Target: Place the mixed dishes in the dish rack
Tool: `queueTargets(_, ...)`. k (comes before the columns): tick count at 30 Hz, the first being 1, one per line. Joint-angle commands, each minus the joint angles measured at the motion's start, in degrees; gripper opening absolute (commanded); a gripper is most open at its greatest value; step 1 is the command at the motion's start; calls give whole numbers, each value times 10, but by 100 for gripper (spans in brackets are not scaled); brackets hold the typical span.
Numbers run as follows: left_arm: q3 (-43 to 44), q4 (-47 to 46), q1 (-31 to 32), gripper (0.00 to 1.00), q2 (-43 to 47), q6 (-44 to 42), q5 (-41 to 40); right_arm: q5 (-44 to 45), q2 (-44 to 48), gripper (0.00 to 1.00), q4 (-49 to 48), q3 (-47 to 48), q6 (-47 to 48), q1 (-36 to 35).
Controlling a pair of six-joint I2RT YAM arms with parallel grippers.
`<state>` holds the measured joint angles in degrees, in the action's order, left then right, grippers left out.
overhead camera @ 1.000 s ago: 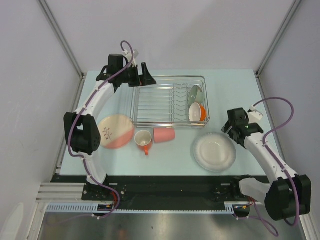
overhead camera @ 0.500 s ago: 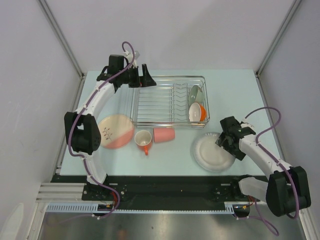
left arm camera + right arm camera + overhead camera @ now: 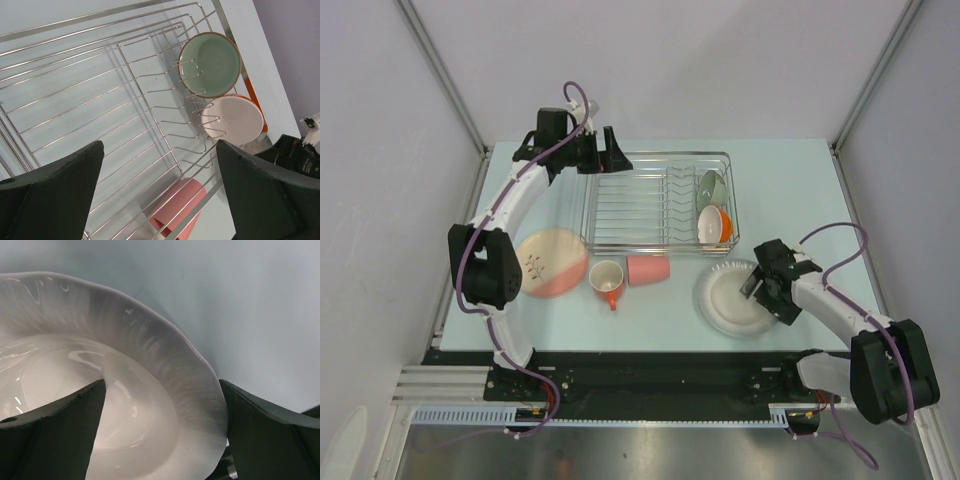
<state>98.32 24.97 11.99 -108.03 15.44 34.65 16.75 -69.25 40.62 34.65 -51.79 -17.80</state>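
Note:
My right gripper needs to grab the large whitish plate's rim, so that the plate's opposite side stays free to slot into the rack.
The dish rack stands at the back middle. Upright at its right end are a pale green bowl and a small bowl, white inside and orange outside. In front of the rack lie a pink plate, an orange-handled mug and a pink tumbler. My left gripper hangs open over the rack's back left corner. My right gripper is open, straddling the right rim of the large whitish plate.
Grey walls and slanted metal posts close in the pale blue table. A black rail runs along the near edge between the arm bases. The right arm's black wrist shows at the left wrist view's edge.
My right arm swung left and down onto the whitish plate's rim, and the plate slid a little left. The left arm barely moved.

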Motion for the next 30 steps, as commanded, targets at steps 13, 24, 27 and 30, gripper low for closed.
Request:
queueTargets(13,54,4,2,100,-10,-7,-6,-118,222,74,-42,-147,-58,80)
queueTargets(24,60,3,5,100,-10,-10,-7,-123,239,27,-31,-149,-55,91)
queueTargets(27,60,2,5,100,-10,-12,-7,-114,253,15,-13,-150,-65,92)
queueTargets(30,58,0,5,100,-10,-14,-8,-109,273,6,0,-147,-68,92)
